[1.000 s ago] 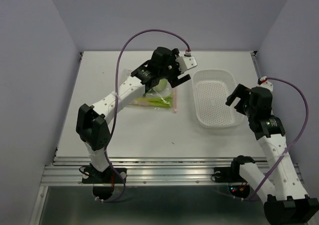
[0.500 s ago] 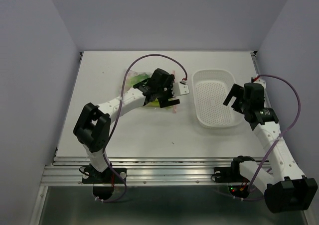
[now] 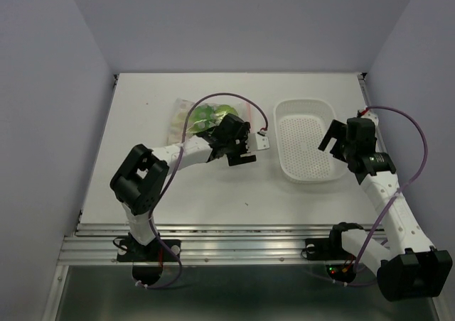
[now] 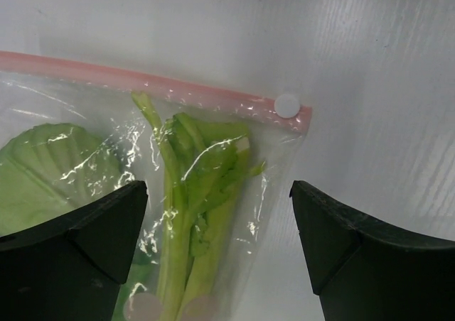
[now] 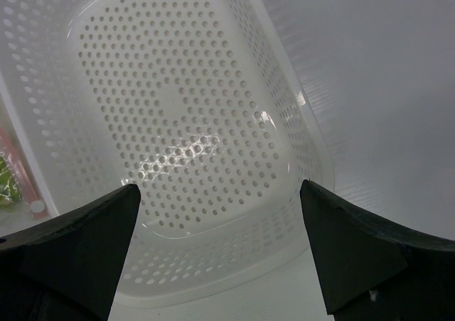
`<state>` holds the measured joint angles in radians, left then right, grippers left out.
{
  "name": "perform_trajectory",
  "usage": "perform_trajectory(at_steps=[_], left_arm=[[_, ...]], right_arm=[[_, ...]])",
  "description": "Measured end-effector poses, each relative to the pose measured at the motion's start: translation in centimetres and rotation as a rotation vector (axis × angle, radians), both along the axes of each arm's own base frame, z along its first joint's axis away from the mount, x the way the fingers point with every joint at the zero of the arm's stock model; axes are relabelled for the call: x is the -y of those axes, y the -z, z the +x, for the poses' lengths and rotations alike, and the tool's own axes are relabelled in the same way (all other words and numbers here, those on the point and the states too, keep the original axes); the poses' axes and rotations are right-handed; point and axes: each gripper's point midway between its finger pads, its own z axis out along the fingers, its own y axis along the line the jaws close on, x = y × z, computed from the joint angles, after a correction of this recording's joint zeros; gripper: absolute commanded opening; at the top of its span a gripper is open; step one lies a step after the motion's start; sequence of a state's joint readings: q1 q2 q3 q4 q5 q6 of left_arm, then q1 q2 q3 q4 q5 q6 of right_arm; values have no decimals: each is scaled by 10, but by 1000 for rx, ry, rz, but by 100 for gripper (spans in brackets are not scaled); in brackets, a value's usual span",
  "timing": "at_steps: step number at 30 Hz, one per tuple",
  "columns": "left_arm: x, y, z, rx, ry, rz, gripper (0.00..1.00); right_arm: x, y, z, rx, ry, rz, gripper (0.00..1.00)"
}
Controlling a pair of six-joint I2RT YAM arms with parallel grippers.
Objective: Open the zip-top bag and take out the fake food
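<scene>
The zip has to stay free to open, so my left gripper needs to grab the edge of the zip-top bag (image 3: 193, 122) next, beside the stalk and below the pink zip.
The clear zip-top bag (image 3: 193, 122) lies flat on the table left of centre, its pink zip strip (image 4: 128, 76) running along the edge that faces the basket. Inside the bag is the fake food: a round green cabbage head (image 3: 210, 113) and a long pale green stalk (image 4: 190, 214) with leafy tips. My left gripper (image 3: 240, 153) hangs low over the bag's zip-side corner and stands open. In the wrist view, the stalk and the bag's edge lie between its fingers (image 4: 106, 221). My right gripper (image 3: 334, 139) is open and holds nothing, above the basket's right side.
A white perforated oval basket (image 3: 306, 102) sits right of the bag with nothing in it; the right wrist view looks down into it (image 5: 185, 122). The bag's pink strip (image 5: 15, 166) shows at that view's left edge. The left arm's purple cable arcs over the bag.
My left arm has pulled back toward the near side and dropped low over the bag's corner, uncovering the cabbage. The right gripper shifted slightly and then held still. Both stay open.
</scene>
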<state>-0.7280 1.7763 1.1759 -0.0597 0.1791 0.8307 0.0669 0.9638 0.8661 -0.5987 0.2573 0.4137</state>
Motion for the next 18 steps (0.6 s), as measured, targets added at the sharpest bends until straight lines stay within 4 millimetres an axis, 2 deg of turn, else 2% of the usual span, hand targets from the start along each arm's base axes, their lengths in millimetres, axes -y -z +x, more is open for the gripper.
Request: perform_trajectory(at_steps=[7, 14, 18], left_arm=[[2, 28, -17, -6, 12, 46, 87], [-5, 41, -5, 40, -42, 70, 87], [-5, 43, 4, 73, -64, 71, 83]], right_arm=[[0, 5, 1, -20, -1, -5, 100], [0, 7, 2, -28, -3, -7, 100], [0, 7, 2, -28, -3, -8, 100]])
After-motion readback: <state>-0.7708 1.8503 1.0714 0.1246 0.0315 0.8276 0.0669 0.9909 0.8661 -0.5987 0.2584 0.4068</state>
